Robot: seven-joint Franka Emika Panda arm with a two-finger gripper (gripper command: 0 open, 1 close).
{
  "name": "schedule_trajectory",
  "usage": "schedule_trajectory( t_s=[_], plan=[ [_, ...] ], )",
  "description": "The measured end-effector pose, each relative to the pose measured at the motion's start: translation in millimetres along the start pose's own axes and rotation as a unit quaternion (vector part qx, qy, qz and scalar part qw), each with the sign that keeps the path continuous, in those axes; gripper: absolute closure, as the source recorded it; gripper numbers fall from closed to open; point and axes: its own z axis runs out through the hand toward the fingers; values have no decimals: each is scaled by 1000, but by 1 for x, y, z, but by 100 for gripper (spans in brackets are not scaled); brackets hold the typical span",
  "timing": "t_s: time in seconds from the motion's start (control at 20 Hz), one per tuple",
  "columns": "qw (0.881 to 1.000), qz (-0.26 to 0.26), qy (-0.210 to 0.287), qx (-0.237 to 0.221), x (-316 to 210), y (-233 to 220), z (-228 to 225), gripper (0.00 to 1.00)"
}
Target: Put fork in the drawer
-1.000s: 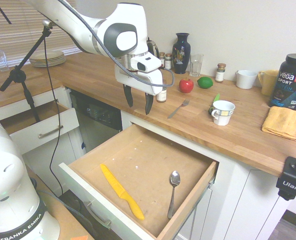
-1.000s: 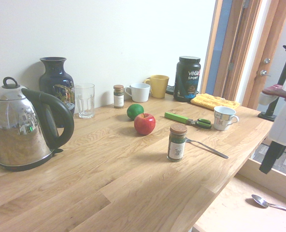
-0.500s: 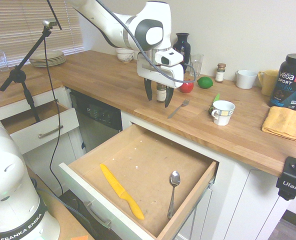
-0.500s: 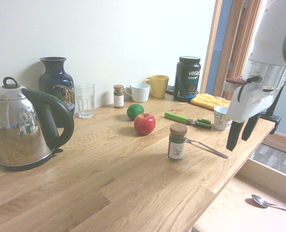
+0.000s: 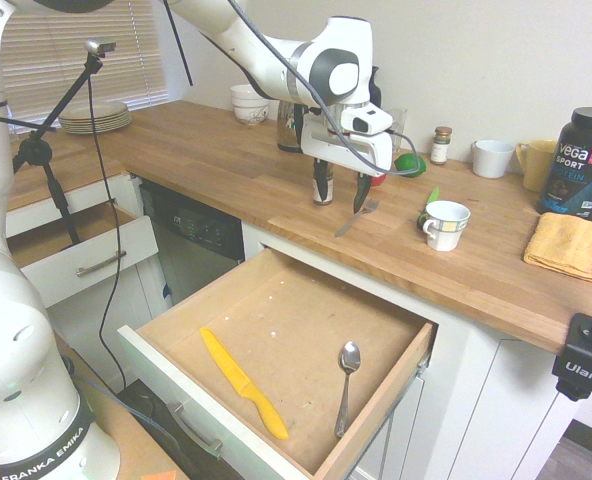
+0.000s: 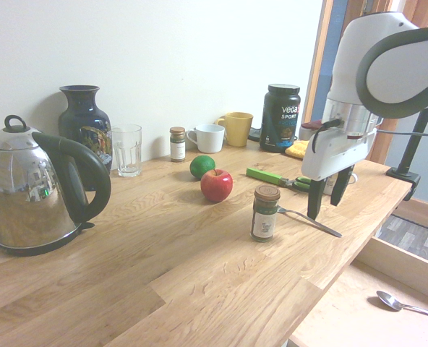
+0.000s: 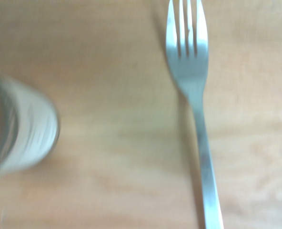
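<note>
Next, my gripper grabs the fork by its slim handle (image 5: 347,227) to put it in the drawer, since the fork's pointed teeth lie on the counter.
The fork (image 5: 354,218) is a slim silver one lying flat on the wooden counter near its front edge, beside a small spice jar (image 5: 323,186). My gripper (image 5: 341,195) hangs open just above the fork, holding nothing. From the other side the gripper (image 6: 325,199) stands over the fork's (image 6: 309,220) handle, apart from it. In the wrist view the fork (image 7: 193,95) lies directly below. The wide drawer (image 5: 276,320) is pulled open under the counter, its brown bottom bare in the middle.
A yellow knife (image 5: 242,383) and a spoon (image 5: 347,385) lie in the drawer. Near the fork are the spice jar (image 6: 264,213), a red apple (image 6: 216,185), a lime (image 6: 202,166), green-handled scissors (image 6: 280,179) and a white mug (image 5: 445,224). A smaller drawer (image 5: 81,255) stands open at the left.
The arm has swung from over the drawer's back edge across the counter, and the open gripper has come down over the fork. Nothing else has moved.
</note>
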Motion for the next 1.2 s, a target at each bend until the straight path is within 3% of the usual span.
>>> schedule_trajectory(
  t_s=[0.6, 1.05, 1.1, 1.2],
  plan=[
    [1000, -4, -11, -20, 38, -48, 17, 0],
    [999, 2, -17, -33, 45, -45, 35, 0],
    [999, 4, -18, -34, 45, -44, 37, 100],
    [999, 5, -21, -35, 46, -44, 42, 100]
  ],
)
